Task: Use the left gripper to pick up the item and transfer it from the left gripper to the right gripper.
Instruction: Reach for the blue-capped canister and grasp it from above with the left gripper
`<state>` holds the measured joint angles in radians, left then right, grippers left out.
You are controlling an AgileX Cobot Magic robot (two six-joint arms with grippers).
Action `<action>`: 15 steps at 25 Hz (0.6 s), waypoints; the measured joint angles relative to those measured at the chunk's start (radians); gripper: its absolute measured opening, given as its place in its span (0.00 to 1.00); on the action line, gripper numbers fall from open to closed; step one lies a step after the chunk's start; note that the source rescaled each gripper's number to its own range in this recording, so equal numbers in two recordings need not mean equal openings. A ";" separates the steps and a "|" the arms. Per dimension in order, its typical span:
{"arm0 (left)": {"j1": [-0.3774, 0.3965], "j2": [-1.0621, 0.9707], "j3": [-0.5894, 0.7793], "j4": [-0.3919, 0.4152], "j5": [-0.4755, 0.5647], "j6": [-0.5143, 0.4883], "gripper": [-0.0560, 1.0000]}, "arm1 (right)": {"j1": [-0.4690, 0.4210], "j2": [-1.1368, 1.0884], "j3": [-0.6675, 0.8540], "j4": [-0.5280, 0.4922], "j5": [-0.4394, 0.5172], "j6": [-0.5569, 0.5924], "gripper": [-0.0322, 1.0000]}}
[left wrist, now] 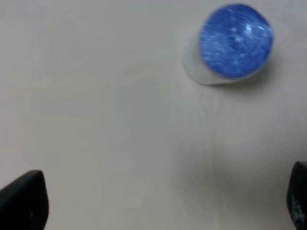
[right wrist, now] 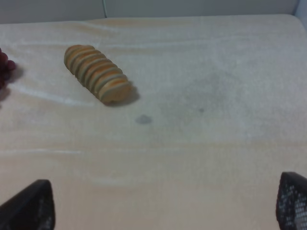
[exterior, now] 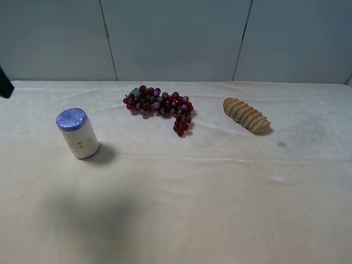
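I need to grab the can by its purple-blue top with my left gripper. That leaves the white can's lower body free for my right gripper.
The item, a white can with a purple-blue top, stands upright on the left of the cream table. In the left wrist view its blue top shows from above, some way ahead of my left gripper. That gripper is open wide and empty, with only its black fingertips in the picture's corners. My right gripper is also open and empty, with black fingertips over bare table on the right side. Only a dark tip of my left gripper shows in the exterior high view.
A dark red grape bunch lies at the back middle. A tan ridged bread-like piece lies to its right, also in the right wrist view. The dark tip of my left gripper shows at the left edge. A soft shadow falls front left.
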<state>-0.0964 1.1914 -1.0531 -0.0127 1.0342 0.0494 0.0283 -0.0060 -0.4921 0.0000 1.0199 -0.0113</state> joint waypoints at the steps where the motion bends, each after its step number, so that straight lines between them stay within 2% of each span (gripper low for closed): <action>1: -0.023 0.028 -0.001 0.000 -0.012 0.000 1.00 | 0.000 0.000 0.000 0.000 0.000 0.000 1.00; 8: -0.132 0.224 -0.001 -0.001 -0.109 -0.003 1.00 | 0.000 0.000 0.000 0.000 0.000 0.000 1.00; 15: -0.144 0.389 -0.001 -0.003 -0.189 -0.003 1.00 | 0.000 0.000 0.000 0.000 0.000 0.000 1.00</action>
<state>-0.2402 1.5806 -1.0538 -0.0157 0.8448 0.0464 0.0283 -0.0060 -0.4921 0.0000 1.0199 -0.0113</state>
